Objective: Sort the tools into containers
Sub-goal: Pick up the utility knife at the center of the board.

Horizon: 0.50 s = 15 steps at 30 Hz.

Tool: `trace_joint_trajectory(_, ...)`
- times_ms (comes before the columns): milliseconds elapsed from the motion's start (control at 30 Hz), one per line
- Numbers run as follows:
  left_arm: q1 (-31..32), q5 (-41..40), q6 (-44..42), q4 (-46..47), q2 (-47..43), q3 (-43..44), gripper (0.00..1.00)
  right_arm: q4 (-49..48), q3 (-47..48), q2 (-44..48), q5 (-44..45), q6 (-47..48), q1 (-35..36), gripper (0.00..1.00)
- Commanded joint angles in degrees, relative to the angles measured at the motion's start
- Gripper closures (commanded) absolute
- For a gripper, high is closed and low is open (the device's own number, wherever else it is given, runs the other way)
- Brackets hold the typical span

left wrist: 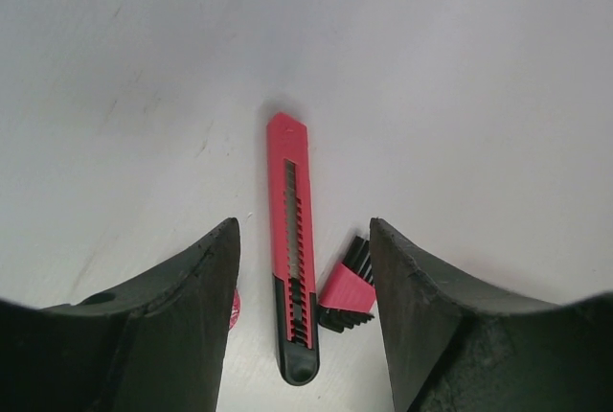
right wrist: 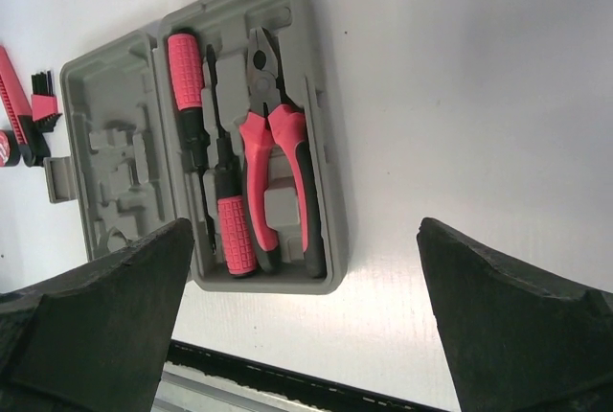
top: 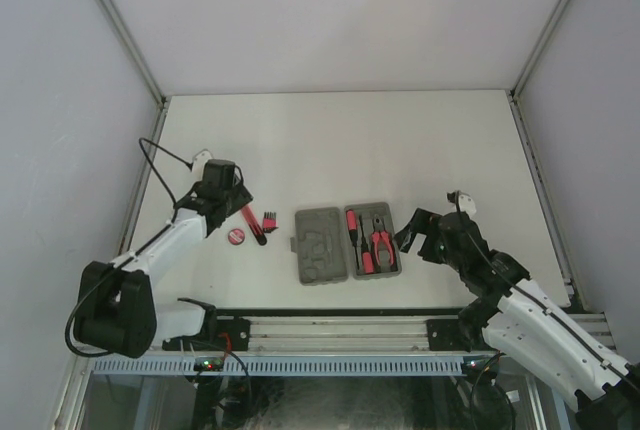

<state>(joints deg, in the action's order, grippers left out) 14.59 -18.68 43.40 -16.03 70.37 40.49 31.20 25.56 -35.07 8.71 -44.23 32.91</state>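
My left gripper's fingers are high above the table, so it is too early to close. It lowers to the whole cutter-like tool first.
A red-and-black cutter-like tool (left wrist: pixel 293 240) lies flat on the white table between the fingers of my open left gripper (left wrist: pixel 303 226), touching neither finger. A small comb-like piece (left wrist: pixel 350 289) lies beside it by the right finger, and the red disc (left wrist: pixel 235 309) peeks out behind the left finger. From above, these three tools (top: pixel 253 223) lie left of the grey case (top: pixel 320 248), with the left gripper (top: pixel 240 205) just over them. The case's right half holds red-handled pliers (right wrist: pixel 273 163) and two red-black drivers (right wrist: pixel 187 77). My right gripper (right wrist: pixel 305 225) hangs wide open and empty, just right of the case.
The case's left half (right wrist: pixel 124 144) shows only its moulded slots. A black rail (top: pixel 330 315) runs along the table's near edge below the case. White walls enclose the table at the back and both sides.
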Motion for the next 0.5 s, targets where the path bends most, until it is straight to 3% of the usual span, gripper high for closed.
trace_joint_trajectory(0, -0.2, 0.3, 0.8, -2.5, 4.2, 4.2, 0.38, -0.2, 0.3, 0.2, 0.9, -0.9, -0.6, 0.0)
trace_joint_trajectory(467, -0.1, -2.4, 2.1, -4.3, 7.7, 6.1, 0.36, 1.1, 0.3, 0.7, 1.1, -1.8, -0.5, 0.0)
